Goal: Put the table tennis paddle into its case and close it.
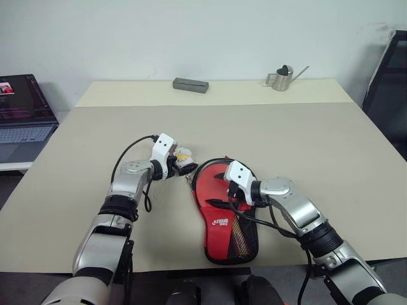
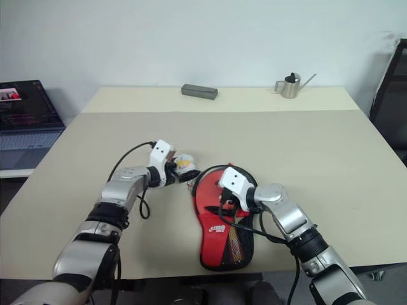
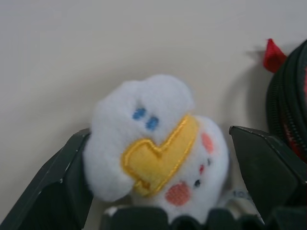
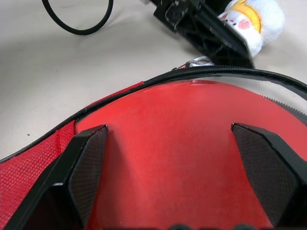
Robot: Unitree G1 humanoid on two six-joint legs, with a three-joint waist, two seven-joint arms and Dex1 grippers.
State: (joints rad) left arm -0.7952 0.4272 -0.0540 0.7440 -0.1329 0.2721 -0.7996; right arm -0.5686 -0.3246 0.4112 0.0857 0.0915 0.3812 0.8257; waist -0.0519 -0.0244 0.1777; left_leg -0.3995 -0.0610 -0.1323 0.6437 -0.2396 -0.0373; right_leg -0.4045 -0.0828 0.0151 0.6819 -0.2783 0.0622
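The left gripper's two fingers are beside the white-yellow charm (image 1: 184, 154) (image 3: 158, 153), low over the table, so they need to close on it now.
The red and black case (image 1: 232, 244) lies near the table's front edge, red outer front and mesh pocket facing up. Inside it rests the table tennis paddle (image 1: 210, 190), its red face (image 4: 192, 143) up and ringed by the case's zipper edge. My right gripper (image 1: 219, 189) hovers open just over that red face, fingers (image 4: 88, 163) spread wide. The white-yellow charm (image 1: 184, 154) lies on the table by the case's top left edge. My left gripper (image 1: 183, 164) is open with the charm (image 3: 158, 153) between its fingers (image 3: 57, 187).
A grey box (image 1: 191, 85) and a small metal watering can (image 1: 283, 78) stand at the table's far edge. A laptop (image 1: 22, 108) sits on a stand to the left, and a black chair (image 1: 389, 95) is at the right.
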